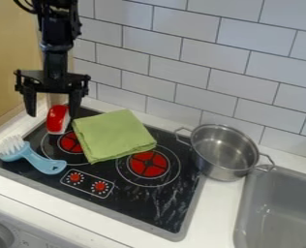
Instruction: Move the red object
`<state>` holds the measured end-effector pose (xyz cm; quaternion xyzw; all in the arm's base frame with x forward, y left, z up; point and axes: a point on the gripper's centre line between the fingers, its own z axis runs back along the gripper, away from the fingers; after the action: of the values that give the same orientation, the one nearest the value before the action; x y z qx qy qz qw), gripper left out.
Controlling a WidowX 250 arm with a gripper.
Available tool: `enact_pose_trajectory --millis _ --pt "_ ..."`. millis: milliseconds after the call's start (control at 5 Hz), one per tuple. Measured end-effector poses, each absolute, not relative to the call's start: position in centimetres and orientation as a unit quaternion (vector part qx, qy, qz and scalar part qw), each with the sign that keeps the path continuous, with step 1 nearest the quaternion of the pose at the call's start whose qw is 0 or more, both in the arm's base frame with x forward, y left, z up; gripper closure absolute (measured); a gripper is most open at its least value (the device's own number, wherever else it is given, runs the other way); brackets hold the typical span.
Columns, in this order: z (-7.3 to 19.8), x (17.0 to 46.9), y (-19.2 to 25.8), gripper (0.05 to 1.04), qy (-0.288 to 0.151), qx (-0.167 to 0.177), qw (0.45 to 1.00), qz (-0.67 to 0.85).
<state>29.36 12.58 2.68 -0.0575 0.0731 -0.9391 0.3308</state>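
Observation:
The red object's rounded red body is the part my gripper will grab next, to move the red object across the stove.
My gripper hangs at the upper left over the back corner of the stove, open, its two fingers wide apart and pointing down. Between and just below the fingertips is the red object, a rounded red thing with a white side, at the stove's back left. Whether either fingertip touches it I cannot tell. Its lower end lies near the left rear red burner.
A folded green cloth lies right of the red object. A blue-handled brush rests at the stove's left front. A steel pot stands right of the stove, beside a grey sink. A tiled wall rises behind.

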Motion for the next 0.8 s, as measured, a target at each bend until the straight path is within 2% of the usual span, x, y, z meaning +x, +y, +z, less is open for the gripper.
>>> enact_pose_trajectory --millis 200,400,600,800 --pt "1.49 29.51 12.57 0.085 0.071 -0.061 0.326 -0.941" --pt "0.64 29.88 12.06 0.146 0.051 -0.061 0.322 -0.943" --pt "0.6 29.92 12.24 0.456 0.056 -0.059 0.317 -0.945" --pt "0.63 29.83 12.51 0.542 0.066 -0.059 0.321 -0.943"
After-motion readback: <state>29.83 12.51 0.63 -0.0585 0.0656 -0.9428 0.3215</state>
